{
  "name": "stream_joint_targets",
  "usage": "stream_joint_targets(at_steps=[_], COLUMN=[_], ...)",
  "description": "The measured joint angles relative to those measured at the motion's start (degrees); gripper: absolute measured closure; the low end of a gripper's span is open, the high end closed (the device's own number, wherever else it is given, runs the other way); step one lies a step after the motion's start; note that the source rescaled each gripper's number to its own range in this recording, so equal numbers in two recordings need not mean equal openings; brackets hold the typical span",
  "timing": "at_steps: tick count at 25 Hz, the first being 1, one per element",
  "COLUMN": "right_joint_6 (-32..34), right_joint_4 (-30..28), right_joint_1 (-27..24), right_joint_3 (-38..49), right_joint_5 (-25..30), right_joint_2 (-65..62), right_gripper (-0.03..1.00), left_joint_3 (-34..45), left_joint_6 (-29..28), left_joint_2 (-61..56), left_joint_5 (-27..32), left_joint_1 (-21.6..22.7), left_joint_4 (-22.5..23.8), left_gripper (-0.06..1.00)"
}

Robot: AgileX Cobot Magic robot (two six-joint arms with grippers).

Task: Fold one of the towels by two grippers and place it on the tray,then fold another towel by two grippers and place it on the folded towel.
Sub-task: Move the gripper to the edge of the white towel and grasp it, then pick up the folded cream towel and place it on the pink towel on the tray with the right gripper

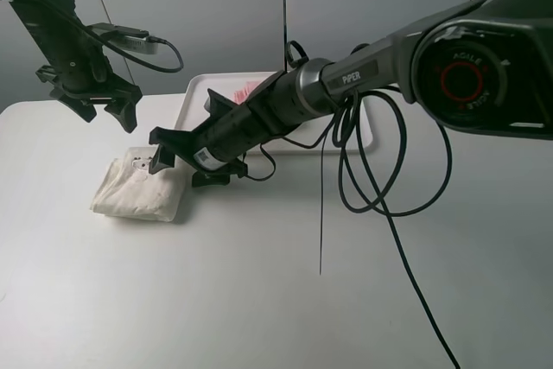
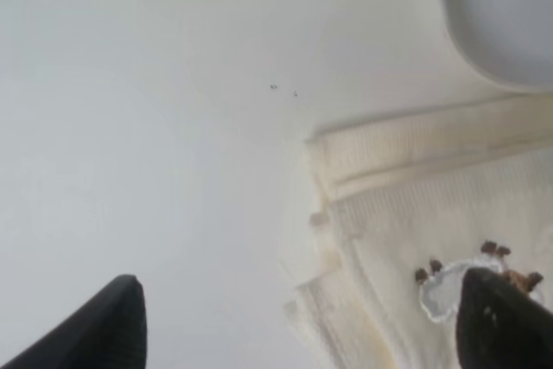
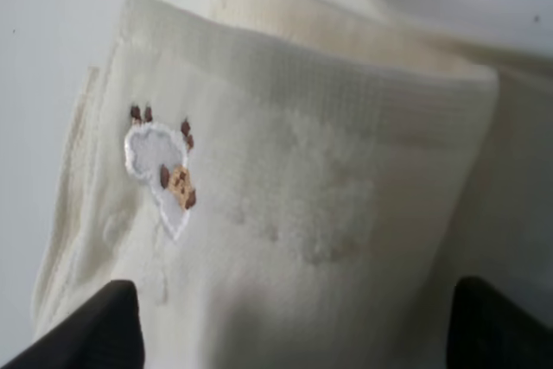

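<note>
My right gripper needs to grab the folded cream-white towel next by its end beside the embroidered mark [image 3: 160,170], with the layers together. Then the towel can go on the pink towel.
The cream-white towel [image 1: 138,189] lies folded into a thick bundle on the table, left of the white tray [image 1: 197,92]. It fills the right wrist view [image 3: 302,170], where a small embroidered mark [image 3: 160,170] shows on its top. My right gripper [image 1: 179,166] reaches across the middle and stands open over the bundle's right end [image 3: 294,334], one finger on each side of it. My left gripper [image 1: 105,105] hangs open above the table behind the towel [image 2: 302,334], touching nothing. A bit of the pink towel [image 1: 248,88] shows on the tray behind the right arm.
The right arm [image 1: 346,79] and its looping black cables [image 1: 380,170] cross the tray's front. The left wrist view shows the cream towel [image 2: 432,213] and a tray corner [image 2: 510,15]. Bare white table [image 1: 259,300] lies in front.
</note>
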Motion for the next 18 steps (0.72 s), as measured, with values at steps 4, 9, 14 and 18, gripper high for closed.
stream_joint_targets(at_steps=[4,9,14,18], right_joint_6=[-0.5,-0.6,-2.1,-3.1], right_joint_4=[1.3,1.9,2.0,0.7], right_joint_1=[0.7,0.9,0.9,0.9], right_joint_3=[-0.1,-0.1,-0.1,-0.1], right_joint_5=[-1.1,-1.5,-1.5,-1.1], right_joint_2=[0.5,1.6,1.7,1.5], right_gripper=[0.27,0.60,0.88,0.88], left_joint_3=[0.0,0.0,0.0,0.0], left_joint_6=[0.0,0.0,0.0,0.0], left_joint_2=[0.0,0.0,0.0,0.0], left_joint_5=[-0.1,-0.1,-0.1,0.0], left_joint_1=[0.0,0.0,0.0,0.0], left_joint_4=[0.0,0.0,0.0,0.0], left_gripper=[0.02,0.02,0.02,0.02])
